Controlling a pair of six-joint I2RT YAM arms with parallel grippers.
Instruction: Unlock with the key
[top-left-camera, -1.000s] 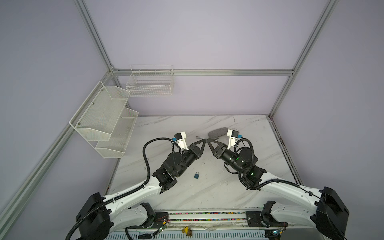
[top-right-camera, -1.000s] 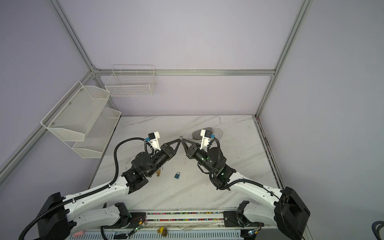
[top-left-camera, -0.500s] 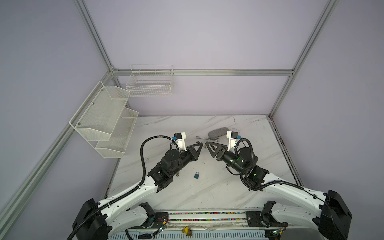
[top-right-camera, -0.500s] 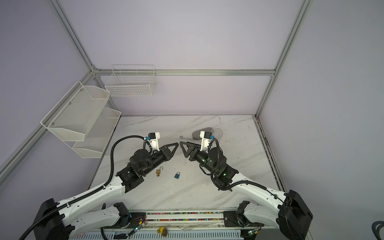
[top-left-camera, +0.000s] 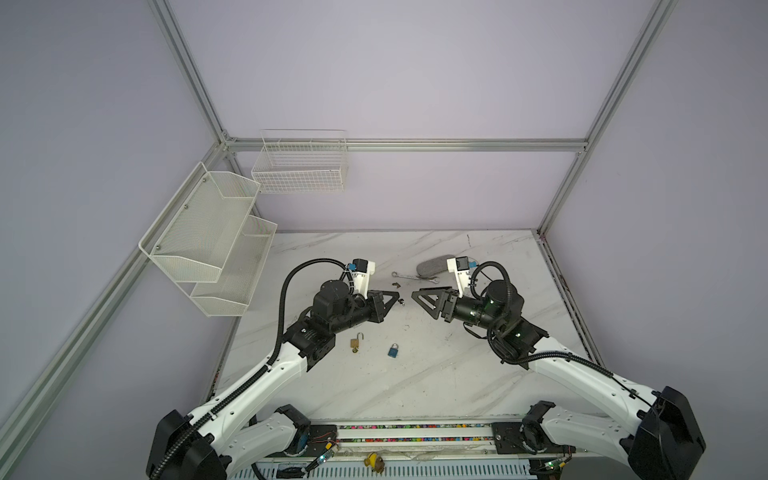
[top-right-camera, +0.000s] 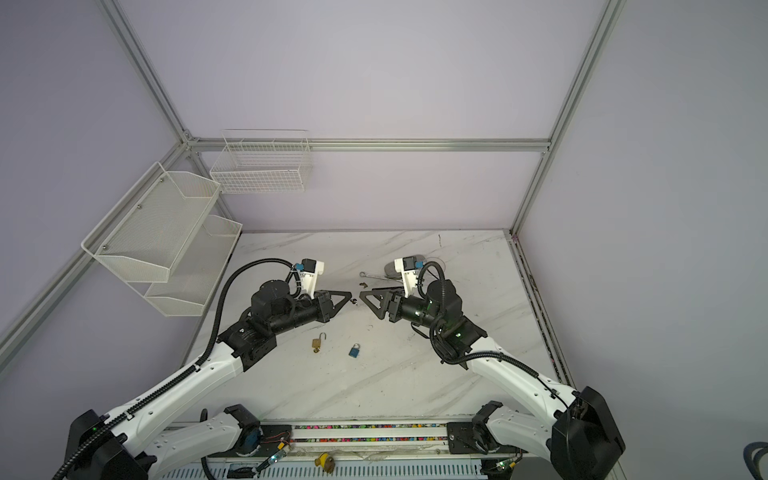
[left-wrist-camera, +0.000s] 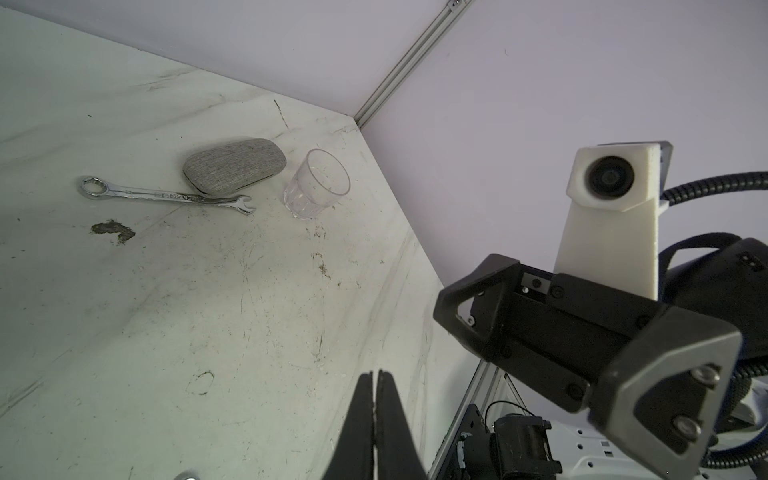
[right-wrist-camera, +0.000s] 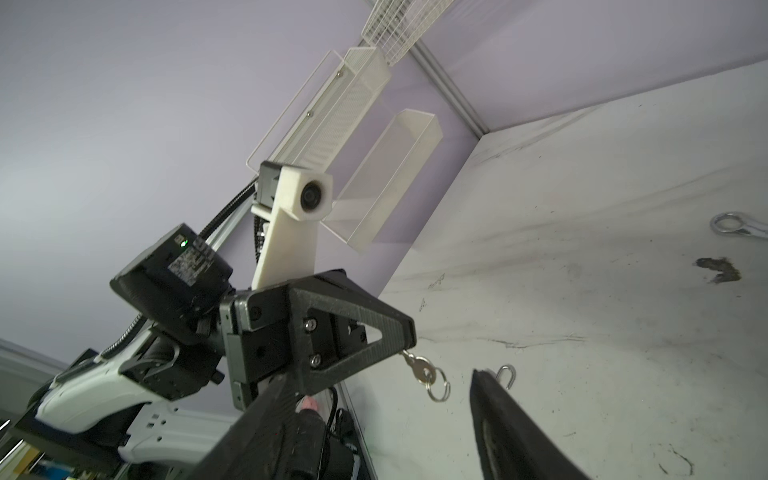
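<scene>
I should next grab the key with my right gripper by its ring end (top-left-camera: 400, 301) (right-wrist-camera: 434, 382), which faces away from the left gripper. The blade then stays free to unlock.
My left gripper (top-left-camera: 398, 297) is shut on a small silver key (right-wrist-camera: 419, 366), and a ring (right-wrist-camera: 439, 388) hangs from the key. In both top views the key (top-right-camera: 353, 301) sticks out of the fingertips toward the right gripper. My right gripper (top-left-camera: 414, 296) faces it from a short gap, open, with nothing between its fingers (right-wrist-camera: 498, 415). A brass padlock (top-left-camera: 355, 341) with its shackle swung open lies on the table below the left wrist. A blue padlock (top-left-camera: 393, 351) with its shackle closed lies beside it. The left wrist view shows the shut fingers (left-wrist-camera: 365, 399) but not the key.
A wrench (top-left-camera: 414, 277), a grey fabric case (top-left-camera: 432, 268) and a clear glass (left-wrist-camera: 318, 185) lie behind the grippers. A brown smear (left-wrist-camera: 112, 230) marks the marble table (top-left-camera: 415, 386). White mesh shelves (top-left-camera: 208, 241) and a wire basket (top-left-camera: 301, 166) hang on the left and back walls.
My right gripper has opened. Both grippers have drifted slightly toward the table's front, still tip to tip, and the key stays in the left gripper.
</scene>
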